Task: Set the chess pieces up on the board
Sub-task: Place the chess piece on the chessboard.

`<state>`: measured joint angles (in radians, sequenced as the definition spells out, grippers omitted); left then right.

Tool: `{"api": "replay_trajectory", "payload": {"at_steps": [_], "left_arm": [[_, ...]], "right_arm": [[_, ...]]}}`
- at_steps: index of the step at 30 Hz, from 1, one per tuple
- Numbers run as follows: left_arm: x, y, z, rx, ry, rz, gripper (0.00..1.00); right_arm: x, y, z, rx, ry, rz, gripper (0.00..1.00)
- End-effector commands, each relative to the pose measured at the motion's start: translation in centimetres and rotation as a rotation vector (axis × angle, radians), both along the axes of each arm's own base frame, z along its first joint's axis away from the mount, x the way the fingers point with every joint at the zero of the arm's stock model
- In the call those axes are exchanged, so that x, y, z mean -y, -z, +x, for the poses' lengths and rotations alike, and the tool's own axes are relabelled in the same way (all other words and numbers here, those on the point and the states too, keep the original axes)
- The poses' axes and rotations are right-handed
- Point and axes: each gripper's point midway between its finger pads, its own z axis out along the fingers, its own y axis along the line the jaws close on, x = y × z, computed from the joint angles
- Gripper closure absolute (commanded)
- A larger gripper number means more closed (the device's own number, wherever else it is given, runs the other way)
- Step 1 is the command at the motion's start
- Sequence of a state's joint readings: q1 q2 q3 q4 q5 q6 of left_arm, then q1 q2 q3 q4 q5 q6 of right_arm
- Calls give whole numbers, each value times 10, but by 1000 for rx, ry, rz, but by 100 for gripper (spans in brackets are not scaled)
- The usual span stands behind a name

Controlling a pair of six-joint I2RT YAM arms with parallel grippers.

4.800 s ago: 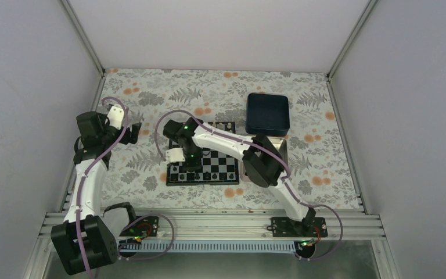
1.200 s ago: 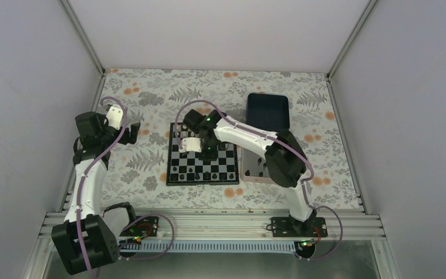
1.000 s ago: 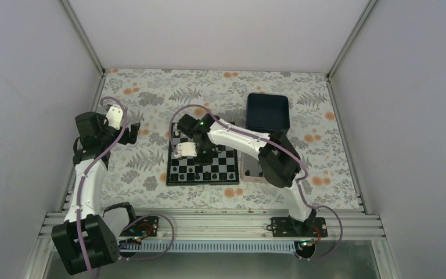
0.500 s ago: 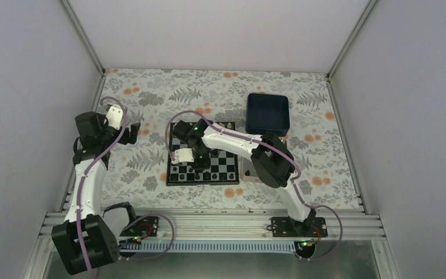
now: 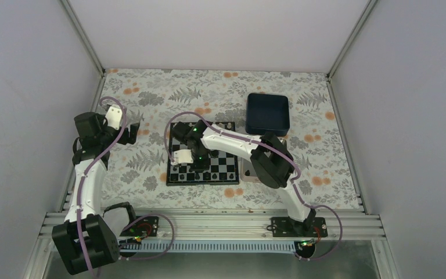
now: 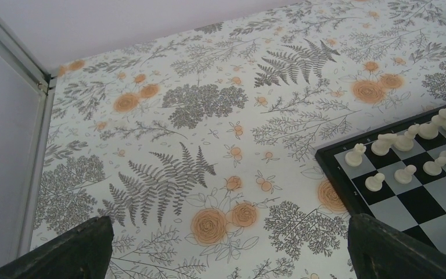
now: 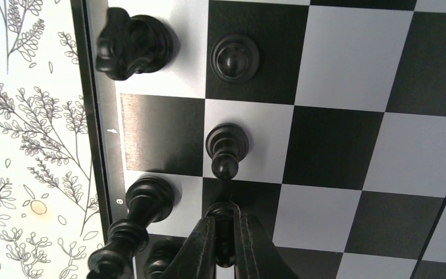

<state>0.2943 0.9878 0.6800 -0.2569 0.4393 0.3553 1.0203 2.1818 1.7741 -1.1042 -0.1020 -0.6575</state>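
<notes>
The black pawn (image 7: 223, 210) has its base low over the free dark square and would land standing if the robot's right gripper opened now, so the gripper should release it.
The board (image 5: 227, 164) lies mid-table, with black chess pieces (image 5: 215, 174) standing in its near rows. My right gripper (image 5: 196, 165) hangs over the near-left part of the board. In the right wrist view this gripper (image 7: 225, 224) is shut on a black pawn (image 7: 223, 210), just above a dark square. A standing pawn (image 7: 226, 148), another pawn (image 7: 235, 57), a knight (image 7: 129, 45) and a taller piece (image 7: 142, 209) are close around it. My left gripper (image 6: 227, 224) is open and empty above the floral cloth, left of the board corner (image 6: 424, 203).
White pieces (image 6: 406, 139) fill the board's far rows. A dark blue tray (image 5: 268, 113) sits behind the board on the right. A light-coloured tray (image 5: 248, 170) lies right of the board, mostly under my right arm. Enclosure walls stand on three sides.
My right gripper has shifted a little over the board's near-left rows and is now shut on the pawn. The left arm has stayed still.
</notes>
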Motion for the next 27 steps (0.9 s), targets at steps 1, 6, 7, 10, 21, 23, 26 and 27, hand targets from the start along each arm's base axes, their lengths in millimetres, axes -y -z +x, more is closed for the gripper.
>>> {"api": "replay_trajectory", "payload": {"at_steps": [1,6,7,10,21,23,26,27], "left_arm": [[2,-3,-2,19,12,-3,0],[2,-3,-2,19,14,-4,0],[1,-3,-2,19,12,-4,0],[1,-3,-2,19,12,-4,0],[1,-4,-3,22,11,-5,0],[1,-5,-3,24,11,-4,0],[1,-6,-3,25,13,-5,0],[1,-6,-3,26,14,-5,0]], "right_arm": [[0,10,-3,-6,-13,-21,93],[3,12,-4,-7,-12,-26,93],[4,12,-3,-3,-12,-27,93],[3,13,-4,-8,-12,-25,92],[3,0,9,49,10,-7,74],[5,-12,13,66,22,10,71],[12,-36,19,91,45,39,66],[15,-46,21,99,54,51,65]]}}
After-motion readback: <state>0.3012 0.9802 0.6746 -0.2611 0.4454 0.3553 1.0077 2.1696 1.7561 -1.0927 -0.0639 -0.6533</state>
